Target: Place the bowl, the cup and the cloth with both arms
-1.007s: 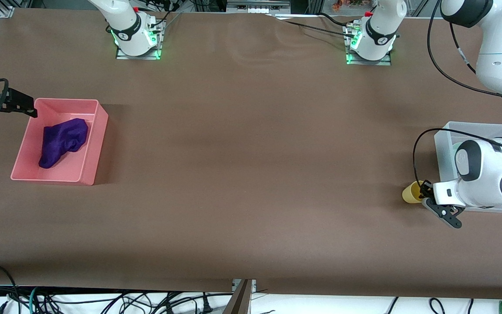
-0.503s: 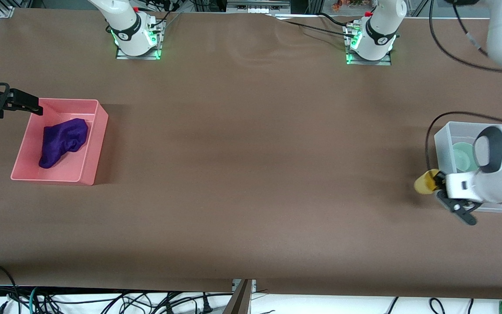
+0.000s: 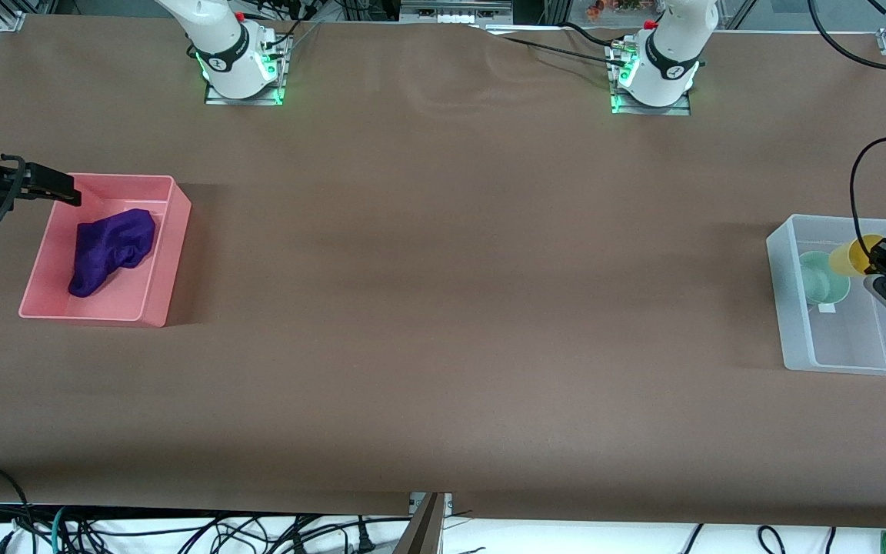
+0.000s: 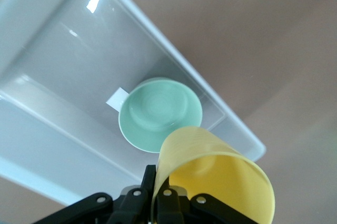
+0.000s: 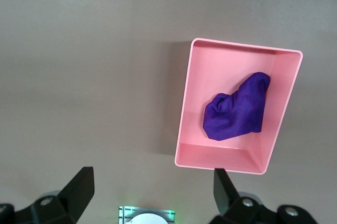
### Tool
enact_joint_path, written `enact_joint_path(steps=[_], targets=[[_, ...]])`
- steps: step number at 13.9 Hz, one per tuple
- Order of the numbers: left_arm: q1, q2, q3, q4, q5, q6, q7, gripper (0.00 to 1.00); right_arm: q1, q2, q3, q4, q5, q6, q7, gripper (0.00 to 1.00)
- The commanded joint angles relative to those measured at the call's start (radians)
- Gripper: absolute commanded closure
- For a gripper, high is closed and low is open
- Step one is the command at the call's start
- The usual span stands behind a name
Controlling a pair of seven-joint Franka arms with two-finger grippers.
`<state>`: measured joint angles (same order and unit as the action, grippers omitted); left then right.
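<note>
Most of the yellow cup (image 3: 851, 258) hangs outside the rim of the mint-green bowl (image 3: 824, 278), so my left gripper needs to keep holding the cup until its base is over the bowl.
My left gripper (image 3: 880, 260) is shut on the wall of the yellow cup (image 3: 851, 258) and holds it tilted in the air over the clear bin (image 3: 785, 308). The mint-green bowl (image 3: 824, 278) sits in that bin, just under the cup. In the left wrist view the cup (image 4: 221, 176) is pinched at my left gripper (image 4: 158, 184), above the bowl (image 4: 158, 113). The purple cloth (image 3: 112, 248) lies crumpled in the pink bin (image 3: 158, 308). My right gripper (image 3: 62, 190) hangs open and empty over that bin's edge at the right arm's end. The right wrist view shows the cloth (image 5: 237, 110) from above.
The clear bin (image 4: 47, 76) stands at the left arm's end of the brown table, the pink bin (image 5: 184, 129) at the right arm's end. Both arm bases (image 3: 239, 69) stand along the table's edge farthest from the front camera. Cables hang past the nearest edge.
My left gripper has lifted the yellow cup from the table beside the clear bin and carried it over the bin, above the bowl. My right gripper has crept slightly toward the pink bin.
</note>
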<state>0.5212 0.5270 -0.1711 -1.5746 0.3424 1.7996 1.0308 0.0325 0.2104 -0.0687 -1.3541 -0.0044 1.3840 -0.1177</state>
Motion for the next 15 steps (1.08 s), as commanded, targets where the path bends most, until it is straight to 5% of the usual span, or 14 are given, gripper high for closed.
enact_joint_path(steps=[1,2,3,4,5,9,15], targets=[[0.054,-0.021,-0.027,-0.146,0.012,0.128,0.037,1.00,-0.006,-0.003,0.006,0.004,0.011,-0.008,0.012,0.00],[0.072,-0.021,-0.027,-0.168,0.010,0.142,0.067,1.00,-0.005,-0.003,0.006,0.004,0.011,-0.008,0.012,0.00],[0.086,-0.021,-0.028,-0.179,0.010,0.145,0.090,0.70,-0.005,-0.003,0.006,0.004,0.012,-0.008,0.012,0.00],[0.079,-0.022,-0.030,-0.167,0.010,0.145,0.100,0.16,-0.003,-0.002,0.006,0.004,0.011,-0.007,0.012,0.00],[0.079,-0.033,-0.048,-0.156,0.010,0.144,0.107,0.00,-0.003,-0.002,0.006,0.004,0.011,-0.007,0.012,0.00],[0.077,-0.096,-0.145,-0.094,0.009,0.107,0.100,0.00,-0.002,0.000,0.006,0.004,0.011,0.001,0.013,0.00],[0.022,-0.108,-0.343,0.111,0.026,-0.163,-0.130,0.00,0.000,0.000,0.007,0.009,0.011,0.004,0.013,0.00]])
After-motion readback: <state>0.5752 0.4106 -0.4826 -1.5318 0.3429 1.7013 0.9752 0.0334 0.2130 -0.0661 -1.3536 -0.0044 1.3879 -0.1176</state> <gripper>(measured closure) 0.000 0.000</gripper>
